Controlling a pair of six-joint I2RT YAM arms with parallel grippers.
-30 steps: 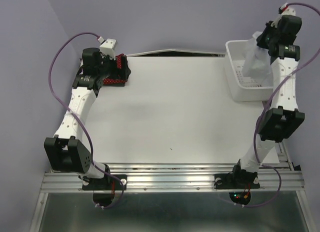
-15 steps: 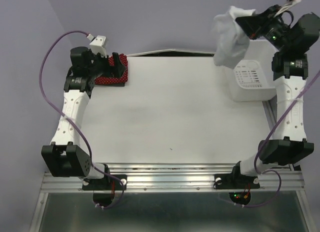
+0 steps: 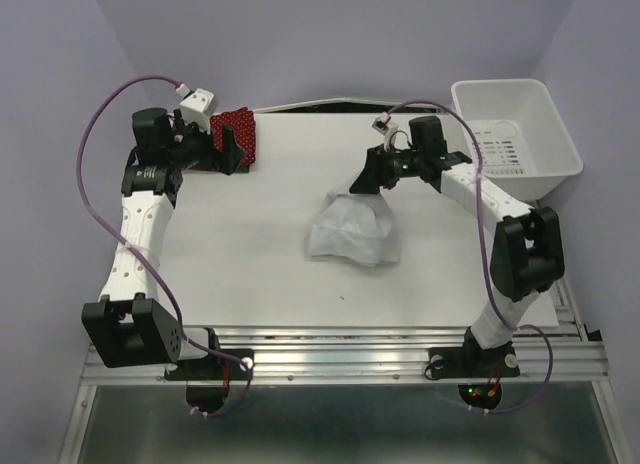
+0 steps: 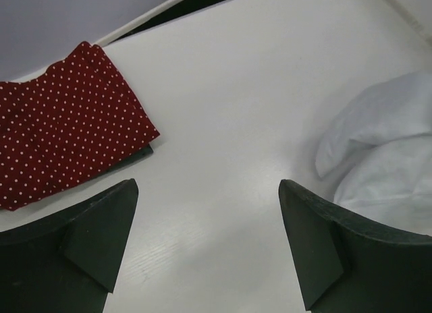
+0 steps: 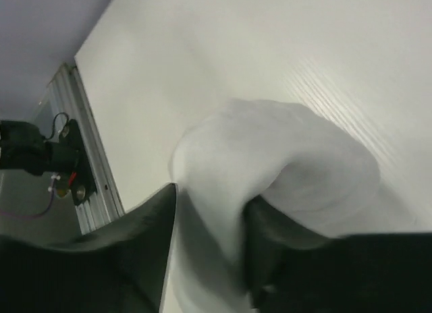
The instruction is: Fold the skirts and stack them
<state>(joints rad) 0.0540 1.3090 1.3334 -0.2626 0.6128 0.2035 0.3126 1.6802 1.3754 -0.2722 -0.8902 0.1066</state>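
Observation:
I need to pinch the crumpled white skirt by the right corner of its near edge with my right gripper. That leaves the left corner free for my left gripper to help spread the skirt flat.
The white skirt lies crumpled in a heap in the middle of the table. My right gripper is at its far edge, jaws apart, with loose white cloth lying between and over the fingers. The red dotted skirt sits folded at the far left corner, with a dark skirt edge showing beneath it. My left gripper hovers just right of that stack, open and empty. The left wrist view also has the white skirt at its right.
A white plastic bin stands at the far right corner, with nothing showing inside. The aluminium rail with both arm bases runs along the near edge of the table.
My right arm swung the white skirt out of the bin and down to the table middle, then its jaws parted. The left gripper drew back slightly from the red skirt.

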